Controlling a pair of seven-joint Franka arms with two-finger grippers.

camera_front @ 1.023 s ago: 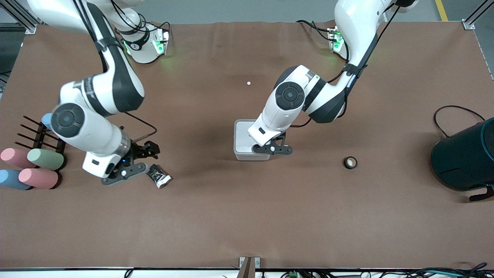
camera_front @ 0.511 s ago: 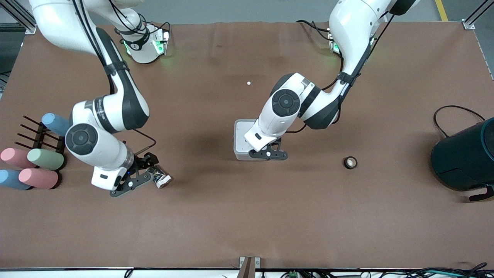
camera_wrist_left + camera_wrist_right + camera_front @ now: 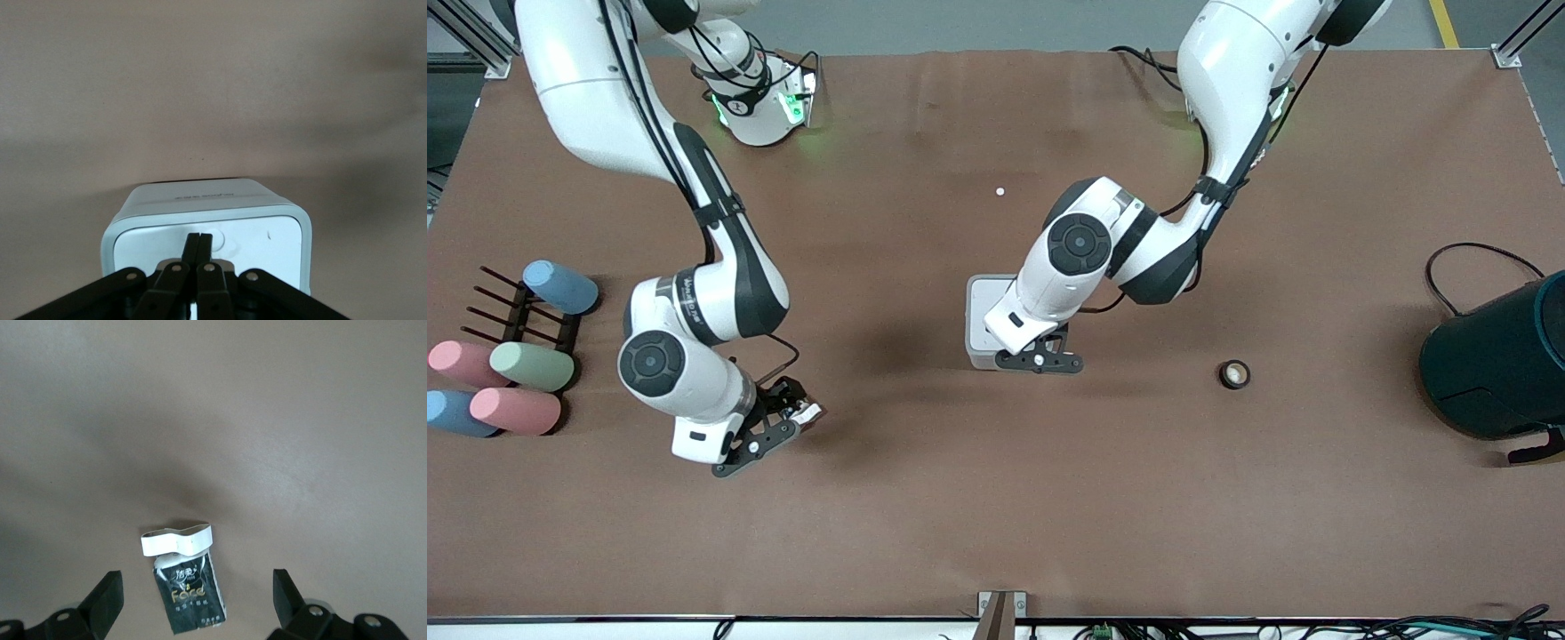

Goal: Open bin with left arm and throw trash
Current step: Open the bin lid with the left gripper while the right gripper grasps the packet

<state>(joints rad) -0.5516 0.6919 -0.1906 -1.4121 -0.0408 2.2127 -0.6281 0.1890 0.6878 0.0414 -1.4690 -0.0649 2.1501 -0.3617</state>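
The white band needs to go into the bin, so my right gripper will next grab it at the end of the black printed packet (image 3: pixel 191 593).
The white-grey bin (image 3: pixel 976 313) stands mid-table, lid down, mostly covered by the left arm's wrist. My left gripper (image 3: pixel 1039 357) is shut and empty. In the left wrist view its tips (image 3: pixel 200 241) rest over the bin's lid (image 3: pixel 267 243), beside a round button. The black-and-silver foil wrapper (image 3: pixel 809 412) lies flat toward the right arm's end. My right gripper (image 3: pixel 781 420) is open and low over it. In the right wrist view the wrapper (image 3: pixel 189 587) lies between the spread fingers (image 3: pixel 107 597). The black ring (image 3: pixel 1233 374) lies toward the left arm's end.
A big dark teal cylinder (image 3: pixel 1489 364) with a black cable stands at the left arm's end. Pastel cylinders (image 3: pixel 511 387) and a black rack (image 3: pixel 525 311) sit at the right arm's end. A tiny white speck (image 3: pixel 1000 191) lies farther from the front camera than the bin.
My right gripper moved from beside the wrapper to above it, open. My left gripper shifted slightly across the bin's lid toward the right arm's end.
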